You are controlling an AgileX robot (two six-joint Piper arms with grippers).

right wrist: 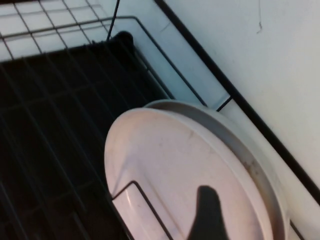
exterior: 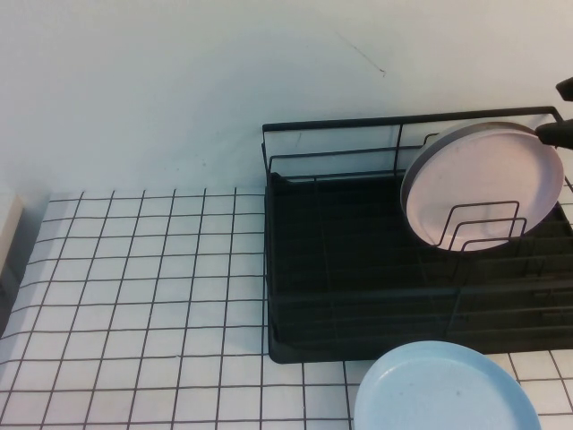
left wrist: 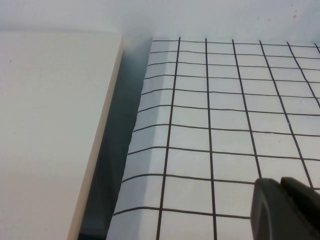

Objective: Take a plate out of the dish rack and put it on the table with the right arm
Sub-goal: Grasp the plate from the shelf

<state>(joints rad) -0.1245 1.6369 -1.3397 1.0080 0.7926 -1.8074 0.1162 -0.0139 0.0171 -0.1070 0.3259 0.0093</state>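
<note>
My right gripper will next pick up the pink plate by its exposed upper rim (exterior: 548, 144) (right wrist: 248, 183), because wire loops stand close around the lower part of the plate.
The pale pink plate (exterior: 483, 179) stands upright among the wire loops at the back right of the black dish rack (exterior: 358, 269). A grey-white plate (exterior: 474, 126) stands right behind it. My right gripper (exterior: 560, 109) is at the plates' upper right rim, at the view's right edge, and looks open. In the right wrist view one dark finger (right wrist: 207, 215) lies in front of the pink plate's face (right wrist: 170, 165); the other finger is hidden. My left gripper (left wrist: 281, 184) shows only in the left wrist view, shut and empty over the gridded table (left wrist: 210, 115).
A light blue plate (exterior: 443, 390) lies on the table (exterior: 134, 296) in front of the rack. A beige block (exterior: 7, 233) sits at the table's left edge and also shows in the left wrist view (left wrist: 50, 125). A pale wall stands behind.
</note>
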